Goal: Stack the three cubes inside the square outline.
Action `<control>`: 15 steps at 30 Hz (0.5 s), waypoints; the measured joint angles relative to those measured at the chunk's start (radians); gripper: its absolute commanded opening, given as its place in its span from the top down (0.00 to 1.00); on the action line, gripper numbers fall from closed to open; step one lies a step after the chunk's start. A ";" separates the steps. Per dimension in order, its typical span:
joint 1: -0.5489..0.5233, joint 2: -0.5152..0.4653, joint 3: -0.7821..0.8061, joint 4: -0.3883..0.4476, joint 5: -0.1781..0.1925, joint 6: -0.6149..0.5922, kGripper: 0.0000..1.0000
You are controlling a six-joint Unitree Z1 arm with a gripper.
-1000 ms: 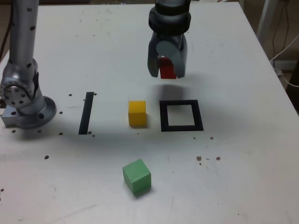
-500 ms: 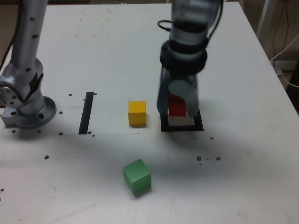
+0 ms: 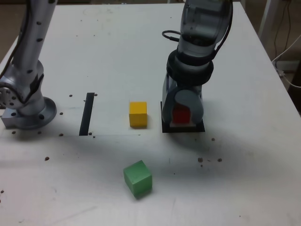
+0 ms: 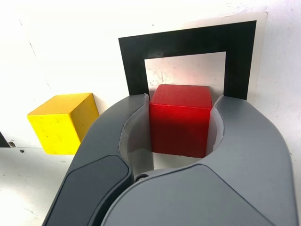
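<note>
The red cube [image 4: 181,125] sits low inside the black square outline [image 4: 188,42] and would stand in place, so it is now time to open my gripper.
My gripper [image 3: 182,115] is shut on the red cube [image 3: 181,114] and holds it low over the black square outline [image 3: 183,128], whose frame mostly hides behind the fingers in the exterior view. In the wrist view the red cube [image 4: 180,117] sits clamped between both fingers, over the white centre of the square outline [image 4: 188,42]; whether it touches the table I cannot tell. The yellow cube [image 3: 138,114] [image 4: 63,122] stands just beside the outline, on the exterior view's left. The green cube [image 3: 137,178] lies turned at an angle nearer the front edge.
A narrow black strip [image 3: 87,113] lies on the white table [image 3: 244,165] at the exterior view's left of the yellow cube. The arm's grey base [image 3: 26,106] stands at the far left. Dark specks dot the table. Cables hang beyond the right edge.
The gripper carried the red cube from the far side of the outline forward and down, ending low over the square's white centre. The yellow and green cubes stayed put.
</note>
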 measured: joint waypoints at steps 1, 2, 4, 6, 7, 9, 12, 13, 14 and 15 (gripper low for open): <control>0.001 0.000 0.000 0.000 0.000 0.000 0.66; 0.001 0.000 0.000 0.000 0.000 0.000 0.60; 0.002 0.000 0.001 0.000 0.000 0.000 0.45; 0.003 0.000 0.004 0.000 0.000 0.003 0.27; 0.003 0.000 0.006 0.000 0.000 0.006 0.19; 0.004 -0.001 0.008 0.000 0.000 0.015 0.06; 0.004 -0.005 0.009 0.000 0.004 0.023 0.01; 0.004 -0.009 0.009 0.000 0.007 0.025 0.01; 0.004 -0.012 0.009 0.002 0.011 0.026 0.01; 0.004 -0.016 0.009 0.005 0.016 0.027 0.01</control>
